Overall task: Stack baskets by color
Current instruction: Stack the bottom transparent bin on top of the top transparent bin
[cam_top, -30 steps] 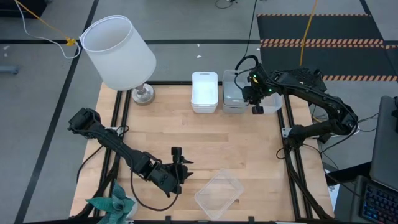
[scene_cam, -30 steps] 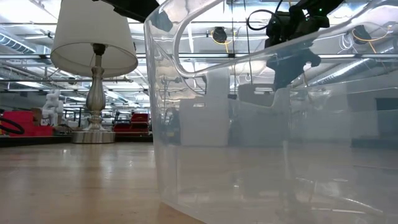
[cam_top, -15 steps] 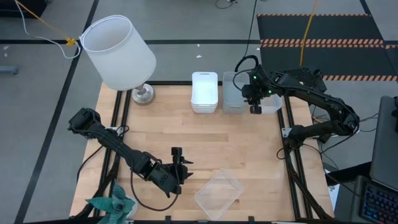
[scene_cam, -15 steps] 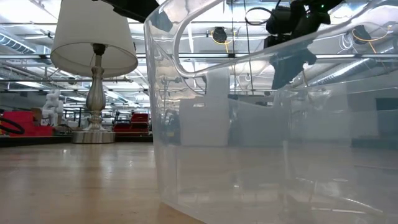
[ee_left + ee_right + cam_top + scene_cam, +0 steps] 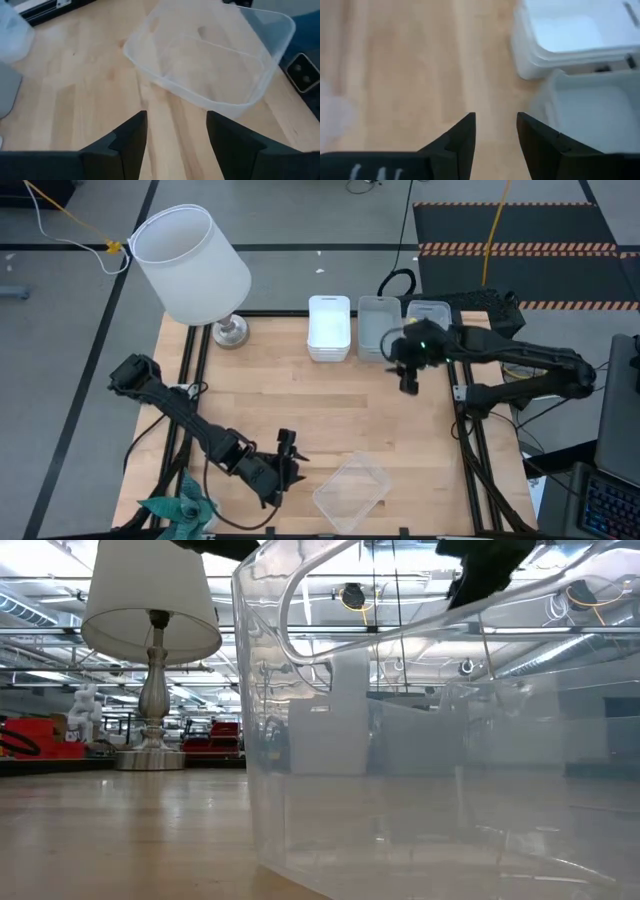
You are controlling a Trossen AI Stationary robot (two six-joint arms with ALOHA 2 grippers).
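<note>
I need to stack this clear basket with the clear basket (image 5: 430,311) beside the grey stack, so my left gripper should grab it by its rim (image 5: 333,476) next.
A stack of white baskets (image 5: 329,327) and a stack of grey baskets (image 5: 377,328) stand side by side at the table's far edge. A clear basket (image 5: 429,313) stands right of them. Another clear basket (image 5: 351,491) rests on its bottom near the front edge and fills the low view (image 5: 440,740). My left gripper (image 5: 288,444) hovers open just left of it, and the basket (image 5: 210,60) lies ahead of the fingers. My right gripper (image 5: 407,384) hangs open over bare wood, nearer than the grey stack (image 5: 590,110) and the white stack (image 5: 575,35).
A lamp with a big white shade (image 5: 190,265) stands at the far left corner; its base (image 5: 230,331) is on the table. A teal object (image 5: 182,510) lies at the near left corner. Bare wood (image 5: 340,405) spreads across the table's middle.
My right gripper has drawn away from the far-right baskets, toward the table's near edge and upward, rolling as it went. The clear basket at the far right, which it covered before, now shows its far part.
</note>
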